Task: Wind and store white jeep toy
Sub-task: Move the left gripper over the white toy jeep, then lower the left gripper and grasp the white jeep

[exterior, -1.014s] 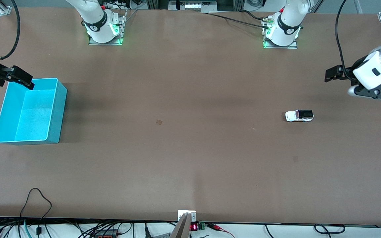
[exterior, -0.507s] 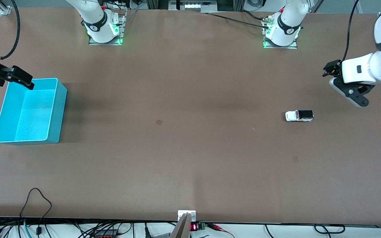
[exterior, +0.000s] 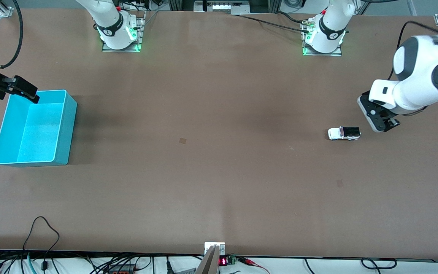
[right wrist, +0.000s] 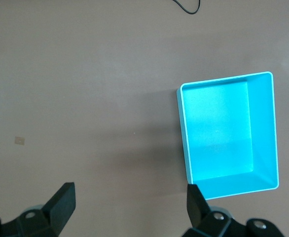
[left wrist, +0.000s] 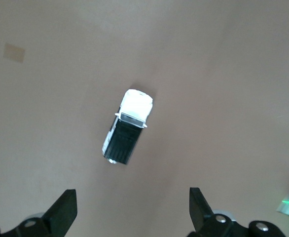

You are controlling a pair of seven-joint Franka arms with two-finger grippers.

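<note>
I should next grab its black roof panel (left wrist: 123,141) with my left gripper, so that the jeep toy's white hood (left wrist: 136,104) stays free while I wind the toy.
The white jeep toy (exterior: 344,133), with a black roof panel, stands on the brown table toward the left arm's end. My left gripper (exterior: 381,124) hangs over the table just beside it, pointing down. The left wrist view shows the jeep (left wrist: 128,126) ahead of the left gripper (left wrist: 132,200), whose fingers are open and empty. The cyan bin (exterior: 70,129) sits at the right arm's end. My right gripper (exterior: 26,92) waits over the bin's corner. In the right wrist view the right gripper (right wrist: 129,197) is open, with the empty bin (right wrist: 218,133) off to one side.
The two arm bases (exterior: 120,34) (exterior: 323,38) stand along the table edge farthest from the front camera. A small tan patch (exterior: 182,140) marks the mid-table. A loose black cable (exterior: 42,228) loops on the table near the front edge.
The left arm has swung in from the table's end toward the jeep and turned its gripper downward. The jeep, the bin and the right arm have not moved.
</note>
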